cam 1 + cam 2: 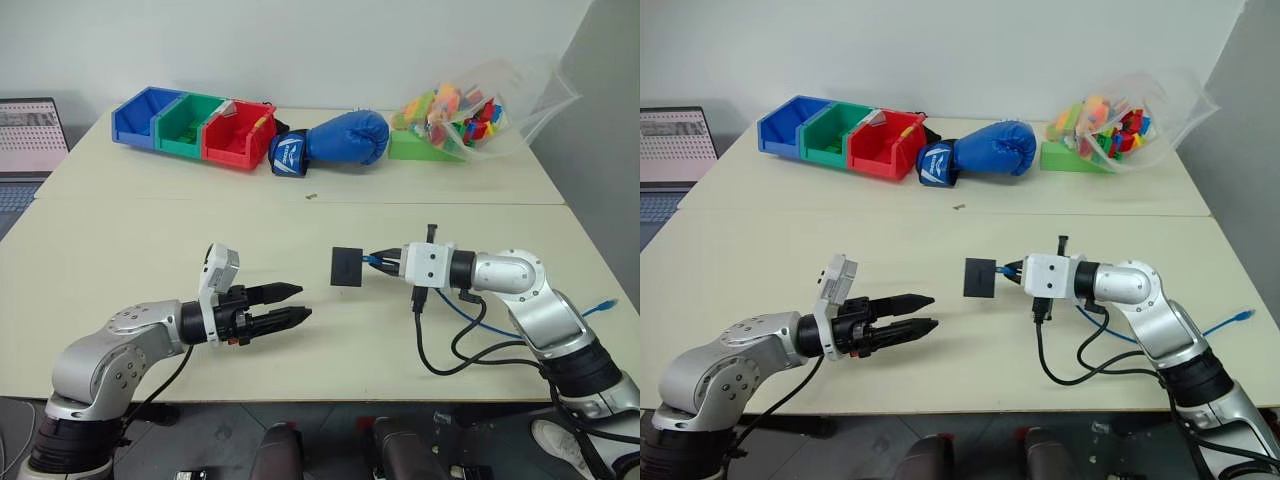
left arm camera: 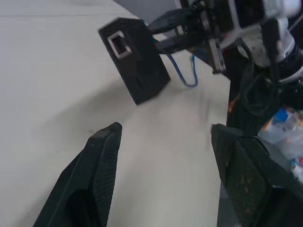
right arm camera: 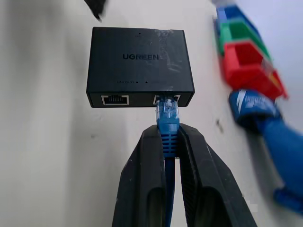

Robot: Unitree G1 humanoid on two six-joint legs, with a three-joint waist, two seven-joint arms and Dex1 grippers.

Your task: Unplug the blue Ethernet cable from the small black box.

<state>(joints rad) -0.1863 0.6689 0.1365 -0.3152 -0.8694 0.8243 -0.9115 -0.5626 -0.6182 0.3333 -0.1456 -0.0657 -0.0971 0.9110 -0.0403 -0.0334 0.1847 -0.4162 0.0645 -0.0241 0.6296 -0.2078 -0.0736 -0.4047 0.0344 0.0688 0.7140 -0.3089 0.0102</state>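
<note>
My left gripper grabs the box's end away from the cable next, since my right gripper's fingers crowd the plug side of the small black box (image 1: 347, 266).
The small black box (image 3: 139, 64) hangs above the table with the blue Ethernet cable (image 3: 167, 118) plugged into one of two ports on its side. My right gripper (image 1: 385, 262) is shut on the cable's blue boot just behind the plug and points left, carrying the box (image 1: 347, 266) at its tip. The rest of the cable (image 1: 470, 318) trails under my right arm to a loose end (image 1: 600, 306) at the table's right edge. Left of the box, my left gripper (image 1: 297, 303) is open with nothing between its fingers. It points at the box (image 2: 135, 56) across a short gap.
At the back stand a blue bin (image 1: 145, 115), a green bin (image 1: 190, 125) and a red bin (image 1: 238, 135). Beside them lie a blue boxing glove (image 1: 340, 140) and a clear bag of toy bricks (image 1: 470, 115). A laptop (image 1: 30, 135) sits far left. Black wires (image 1: 440, 350) loop below my right wrist.
</note>
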